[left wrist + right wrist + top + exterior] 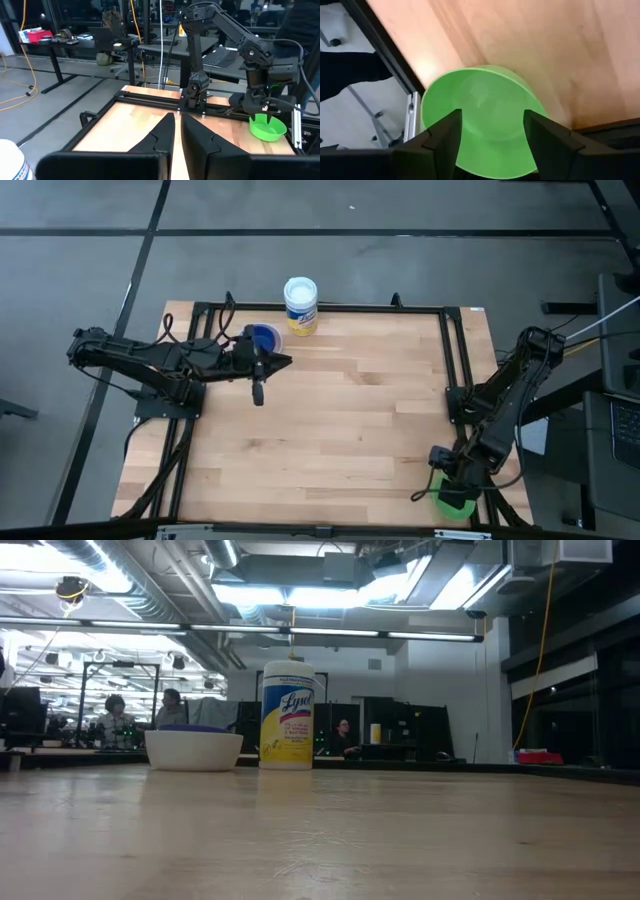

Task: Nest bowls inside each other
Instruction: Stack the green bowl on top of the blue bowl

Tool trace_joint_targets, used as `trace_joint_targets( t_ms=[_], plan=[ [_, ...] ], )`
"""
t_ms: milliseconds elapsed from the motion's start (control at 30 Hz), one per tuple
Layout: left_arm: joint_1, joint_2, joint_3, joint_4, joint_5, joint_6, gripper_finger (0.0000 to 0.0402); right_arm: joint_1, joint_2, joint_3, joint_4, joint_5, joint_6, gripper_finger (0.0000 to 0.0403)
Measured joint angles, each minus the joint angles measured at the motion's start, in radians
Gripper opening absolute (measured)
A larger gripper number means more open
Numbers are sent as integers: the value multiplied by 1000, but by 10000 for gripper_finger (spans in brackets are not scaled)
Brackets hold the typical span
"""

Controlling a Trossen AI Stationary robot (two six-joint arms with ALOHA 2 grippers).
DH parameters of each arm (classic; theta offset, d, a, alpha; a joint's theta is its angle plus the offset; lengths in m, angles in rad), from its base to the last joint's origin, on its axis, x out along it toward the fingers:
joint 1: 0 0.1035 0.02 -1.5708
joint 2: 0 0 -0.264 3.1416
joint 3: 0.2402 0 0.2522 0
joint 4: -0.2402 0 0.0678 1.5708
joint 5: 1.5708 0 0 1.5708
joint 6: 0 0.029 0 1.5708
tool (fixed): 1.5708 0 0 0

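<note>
The right gripper grabs the green bowl (480,100) by its rim (531,99) next. Then I nest that bowl with the others.
A green bowl (455,500) rests upright on its base at the table's near right corner. My right gripper (492,117) stands open right over it, pointing steeply down, one finger over each side of the bowl's hollow (485,100). A dark blue bowl (262,338) sits nested in a white bowl (193,750) near the far edge. My left gripper (287,362) hovers high beside that stack, pointing level toward the table's right, shut and holding nothing (177,131). My right gripper reaches down to the green bowl's rim (257,120) from above. I cannot tell whether its fingers touch the bowl. The bowl stands flat on the table.
A tall white labelled wipes container (300,305) stands at the far edge, just right of the bowl stack. A black frame rail (452,360) runs round the tabletop, close to the green bowl. Bare wood fills the table's middle (340,420).
</note>
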Motion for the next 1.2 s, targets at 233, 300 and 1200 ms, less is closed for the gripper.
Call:
trace_joint_targets(
  t_ms=[233, 300, 1200],
  plan=[
    [0, 0, 0, -4, -23, 1, 24, -42, -8, 0, 5, 22, -63, 214],
    [0, 0, 0, -8, -23, 2, 23, -57, -20, 0, 10, 53, -80, 212],
    [-1, 0, 0, -53, 4, -7, 21, -112, 5, 0, 41, -279, -529, 152]
  ],
)
